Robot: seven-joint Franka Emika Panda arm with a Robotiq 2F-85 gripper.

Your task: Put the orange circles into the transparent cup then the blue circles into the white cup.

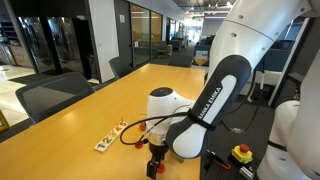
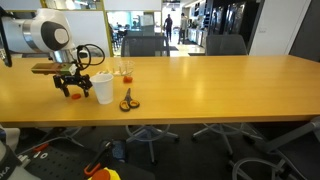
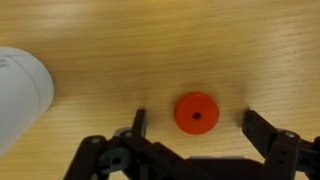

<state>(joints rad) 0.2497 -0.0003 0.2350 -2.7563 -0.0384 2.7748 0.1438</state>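
My gripper should close, which would catch the orange circle: the circle lies between my open fingers.
In the wrist view one orange circle (image 3: 196, 112), a flat disc with a small centre hole, lies on the wooden table. My gripper (image 3: 200, 124) hangs open over it, one finger (image 3: 139, 121) to each side, neither touching it. The white cup (image 3: 20, 95) fills the left edge of that view. In an exterior view the gripper (image 2: 72, 90) is low over the table just beside the white cup (image 2: 103, 88), and the transparent cup (image 2: 125, 72) stands a little behind it. A pair of dark and orange scissors (image 2: 128, 102) lies in front of the cups. No blue circles can be made out clearly.
A narrow white tray (image 1: 108, 140) with small coloured pieces lies on the table (image 1: 150, 85) near the gripper (image 1: 155, 160). Office chairs stand along the table's far edge (image 2: 225, 45). A red emergency button (image 1: 242, 153) sits by the robot's base.
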